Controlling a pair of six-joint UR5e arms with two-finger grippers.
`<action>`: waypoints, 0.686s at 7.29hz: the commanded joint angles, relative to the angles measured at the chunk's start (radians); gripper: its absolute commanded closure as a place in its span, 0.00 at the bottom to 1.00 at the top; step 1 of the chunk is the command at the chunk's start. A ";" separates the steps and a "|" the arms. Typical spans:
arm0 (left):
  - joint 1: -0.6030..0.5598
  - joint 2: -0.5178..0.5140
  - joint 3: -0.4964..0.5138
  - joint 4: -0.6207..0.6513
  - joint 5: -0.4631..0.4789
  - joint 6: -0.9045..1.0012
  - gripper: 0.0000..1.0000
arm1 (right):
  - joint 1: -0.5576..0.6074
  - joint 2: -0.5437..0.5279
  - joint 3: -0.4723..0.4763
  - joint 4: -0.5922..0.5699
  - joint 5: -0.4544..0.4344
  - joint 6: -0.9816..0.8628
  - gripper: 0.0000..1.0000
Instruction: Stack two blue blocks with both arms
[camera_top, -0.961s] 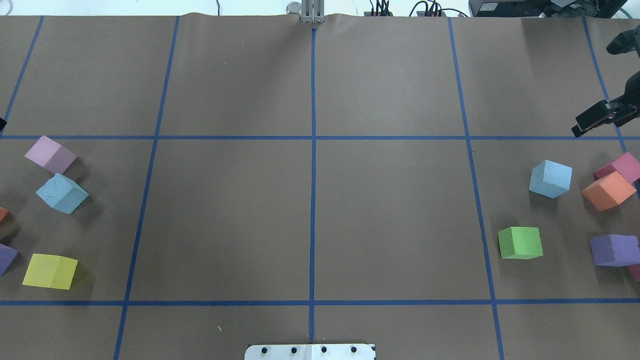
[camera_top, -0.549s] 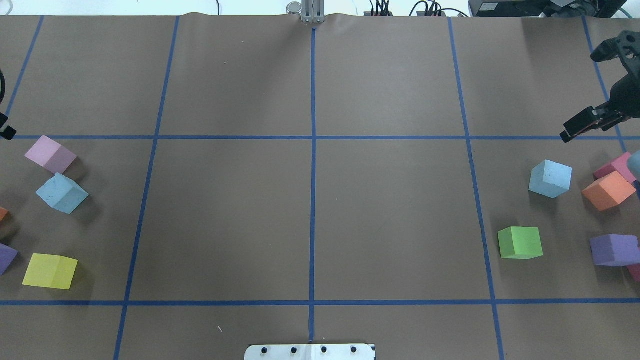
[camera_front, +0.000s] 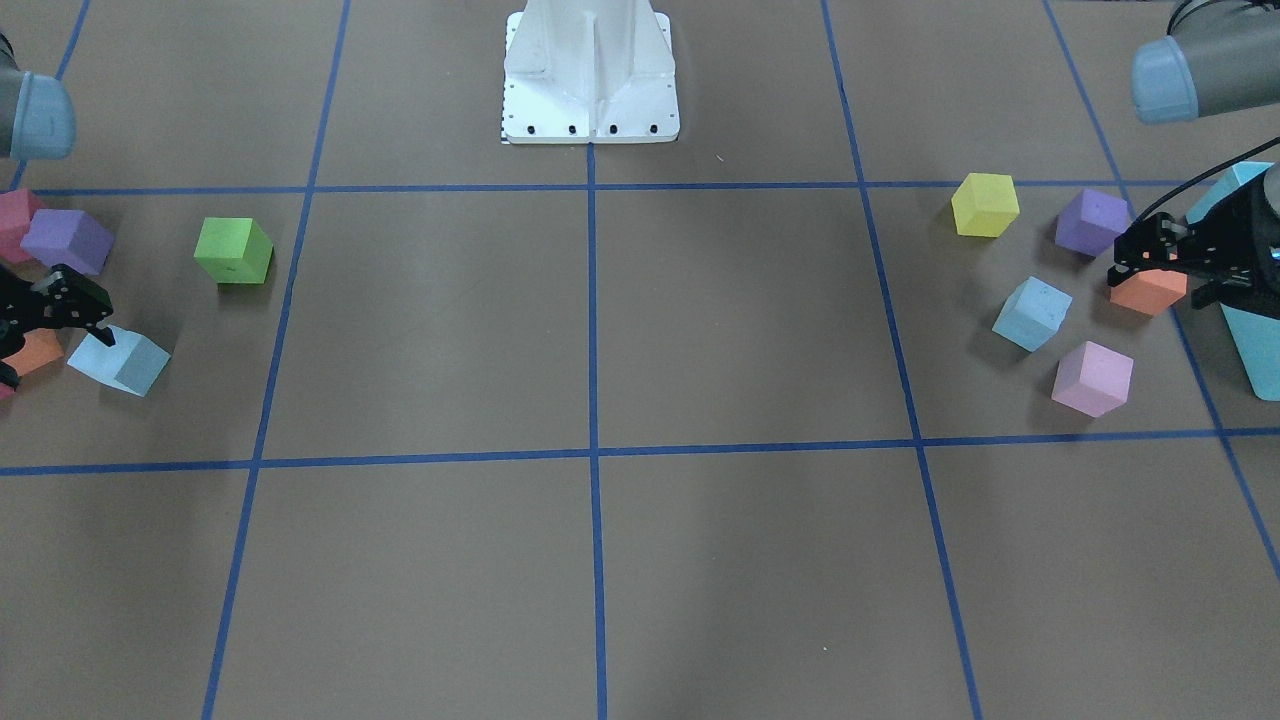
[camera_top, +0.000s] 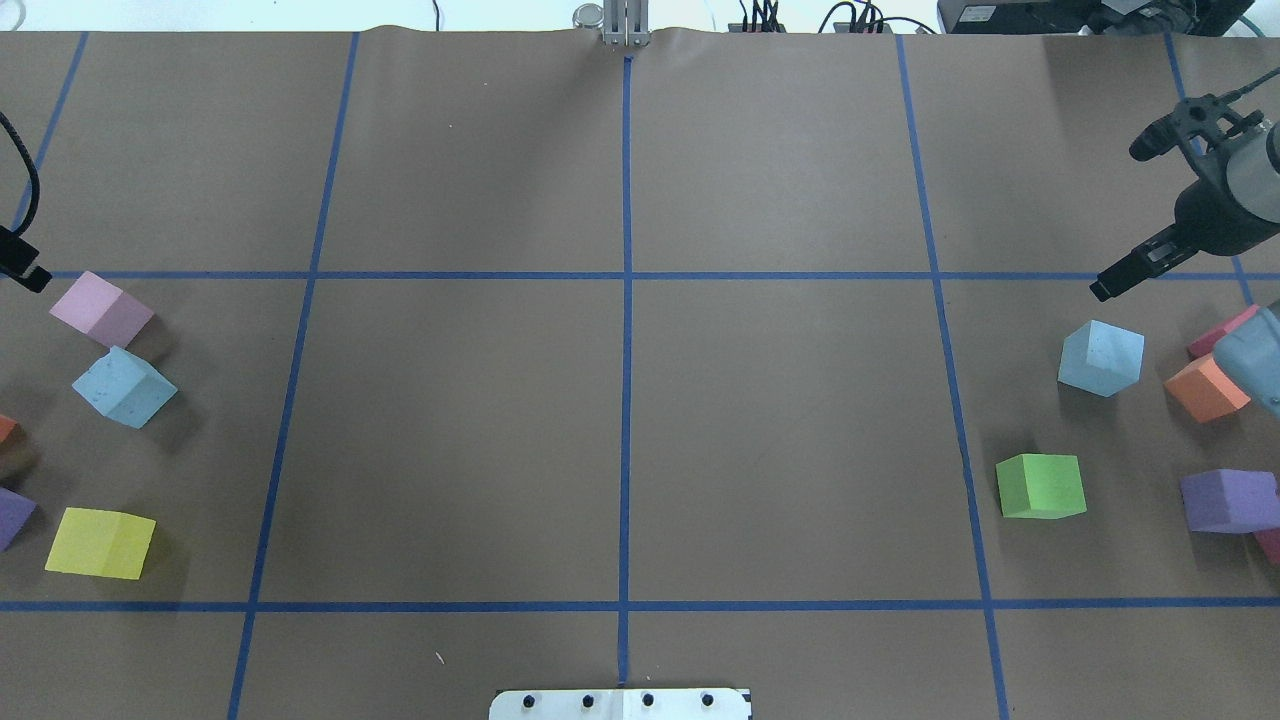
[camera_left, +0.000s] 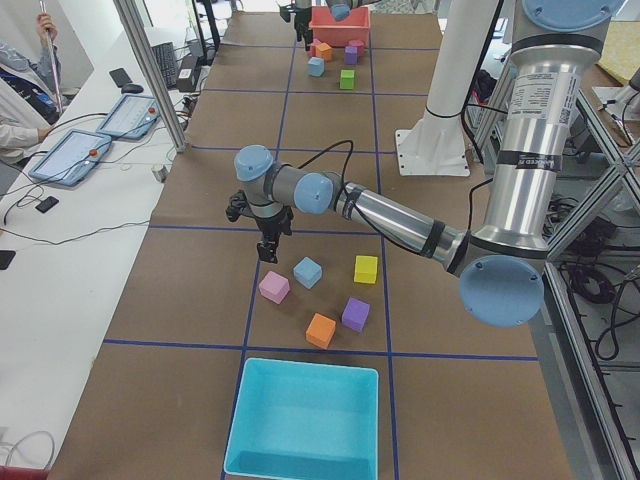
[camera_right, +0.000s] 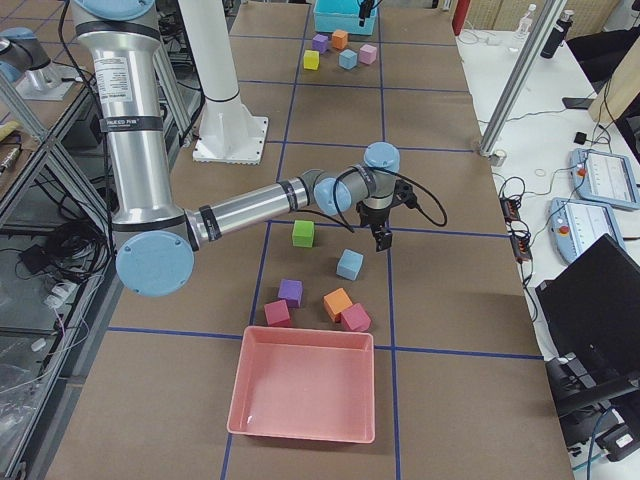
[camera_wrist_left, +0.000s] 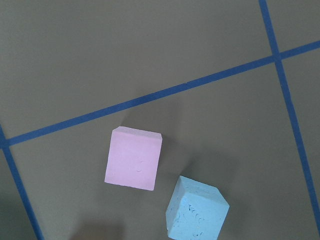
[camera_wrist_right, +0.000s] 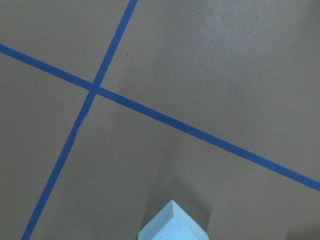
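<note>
The pale blue block is to be stacked with the other blue block. My right gripper needs to grip it by its opposite sides next.
One blue block lies on the left of the table, next to a pink cube. It also shows in the front view and the left wrist view. The other blue block lies on the right, and shows in the front view and at the bottom edge of the right wrist view. My left gripper hovers open and empty just beyond the pink cube. My right gripper hovers open and empty just beyond the right blue block.
Near the left block are a yellow cube, a purple cube and an orange one. Near the right block are green, orange, purple and red cubes. A turquoise bin and a red bin stand at the table ends.
Both grippers have moved inward over the table. The right one has come closer to the right blue block. The left one has come into view near the pink cube. No block has moved.
</note>
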 joint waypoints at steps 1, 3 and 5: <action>0.003 0.002 -0.002 -0.001 0.001 0.000 0.01 | -0.057 0.004 0.001 0.013 -0.028 -0.106 0.01; 0.003 0.002 -0.006 -0.001 0.001 -0.005 0.01 | -0.069 -0.030 0.001 0.013 -0.026 -0.196 0.02; 0.003 0.009 -0.011 -0.001 0.001 -0.021 0.01 | -0.081 -0.036 -0.007 0.013 -0.023 -0.271 0.02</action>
